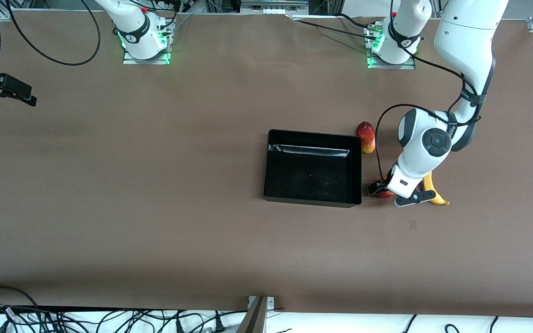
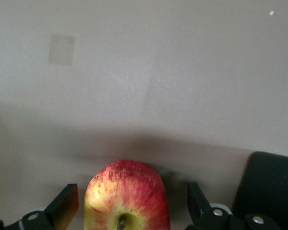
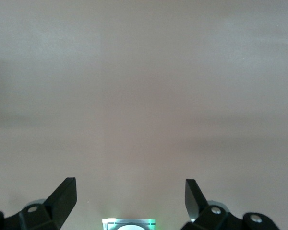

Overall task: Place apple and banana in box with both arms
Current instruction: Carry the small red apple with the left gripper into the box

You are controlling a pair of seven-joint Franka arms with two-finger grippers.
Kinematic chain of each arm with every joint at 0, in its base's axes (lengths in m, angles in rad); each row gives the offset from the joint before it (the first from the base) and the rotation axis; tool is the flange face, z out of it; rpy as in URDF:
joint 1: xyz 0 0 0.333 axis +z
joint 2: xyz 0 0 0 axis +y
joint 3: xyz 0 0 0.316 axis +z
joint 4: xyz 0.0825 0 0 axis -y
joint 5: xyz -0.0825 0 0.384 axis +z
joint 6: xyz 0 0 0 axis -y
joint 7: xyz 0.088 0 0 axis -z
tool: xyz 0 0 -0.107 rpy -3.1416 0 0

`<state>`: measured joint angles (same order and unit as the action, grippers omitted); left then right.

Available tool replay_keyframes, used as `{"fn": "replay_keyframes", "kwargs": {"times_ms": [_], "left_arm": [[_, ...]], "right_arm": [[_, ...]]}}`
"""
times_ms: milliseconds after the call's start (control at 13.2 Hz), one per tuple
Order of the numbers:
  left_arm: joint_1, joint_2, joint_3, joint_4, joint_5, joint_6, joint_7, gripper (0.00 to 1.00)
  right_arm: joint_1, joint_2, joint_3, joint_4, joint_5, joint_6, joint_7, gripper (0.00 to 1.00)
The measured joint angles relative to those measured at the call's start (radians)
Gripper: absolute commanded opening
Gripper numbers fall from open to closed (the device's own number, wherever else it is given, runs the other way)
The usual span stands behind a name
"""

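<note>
I should next put the apple (image 1: 385,194) in the black box (image 1: 313,137), so my left gripper should grab the apple by its round red sides.
The apple (image 1: 385,194), red with yellow patches, lies on the table beside the black box (image 1: 313,137), at its corner nearest the front camera on the left arm's side. My left gripper (image 1: 383,189) is down at the apple. In the left wrist view the apple (image 2: 127,189) sits between the fingers (image 2: 67,203) of the left gripper (image 2: 130,206), which is open with a gap on each side. The banana (image 1: 434,193) lies next to the apple, toward the left arm's end, partly hidden by the left wrist. My right gripper (image 1: 12,90) waits open over the right arm's end of the table (image 3: 129,196).
A red-yellow mango (image 1: 366,137) lies against the box's wall on the left arm's side, farther from the front camera than the apple. A dark shape, likely the box's corner (image 2: 273,187), shows in the left wrist view. The right arm's lit base (image 3: 128,224) shows between the right fingers.
</note>
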<state>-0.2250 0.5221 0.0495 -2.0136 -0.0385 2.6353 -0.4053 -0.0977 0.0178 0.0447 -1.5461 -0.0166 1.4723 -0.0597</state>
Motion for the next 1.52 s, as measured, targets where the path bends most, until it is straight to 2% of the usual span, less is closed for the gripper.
{"fn": "replay_keyframes", "kwargs": {"times_ms": [380,455,531,607,683,759,1215,1366,1518], "left_arm": [[0.001,0.025,0.0,-0.013,0.0,0.034,-0.001,1.0],[0.001,0.033,0.0,-0.014,0.0,0.041,-0.001,0.82],[0.001,0.041,0.0,-0.014,0.0,0.05,-0.003,0.6],[0.001,0.048,0.0,-0.014,0.0,0.059,-0.003,0.28],[0.002,0.051,0.001,-0.013,0.0,0.065,-0.005,0.06],[0.002,0.049,0.002,-0.013,0.0,0.065,-0.006,0.0],[0.002,0.047,0.002,-0.009,0.0,0.044,-0.006,0.0],[0.002,0.022,0.006,0.003,0.0,-0.036,-0.006,0.0],[0.002,-0.05,0.009,0.034,0.0,-0.168,-0.006,0.0]], "right_arm": [[0.008,0.0,0.007,0.003,0.0,-0.003,0.0,1.0],[0.013,0.0,0.007,0.003,0.0,-0.003,0.0,1.0],[0.016,0.0,0.008,0.004,0.0,-0.003,0.0,1.0],[0.019,0.0,0.008,0.004,0.0,-0.003,0.0,1.0],[0.021,0.0,0.008,0.004,0.0,-0.003,0.0,1.0],[0.021,0.0,0.008,0.004,0.0,-0.003,0.0,1.0],[0.023,0.0,0.008,0.004,0.0,-0.003,0.0,1.0],[0.024,0.0,0.008,0.004,0.0,-0.003,0.0,1.0],[0.026,0.0,0.008,0.004,0.0,-0.003,0.0,1.0]]}}
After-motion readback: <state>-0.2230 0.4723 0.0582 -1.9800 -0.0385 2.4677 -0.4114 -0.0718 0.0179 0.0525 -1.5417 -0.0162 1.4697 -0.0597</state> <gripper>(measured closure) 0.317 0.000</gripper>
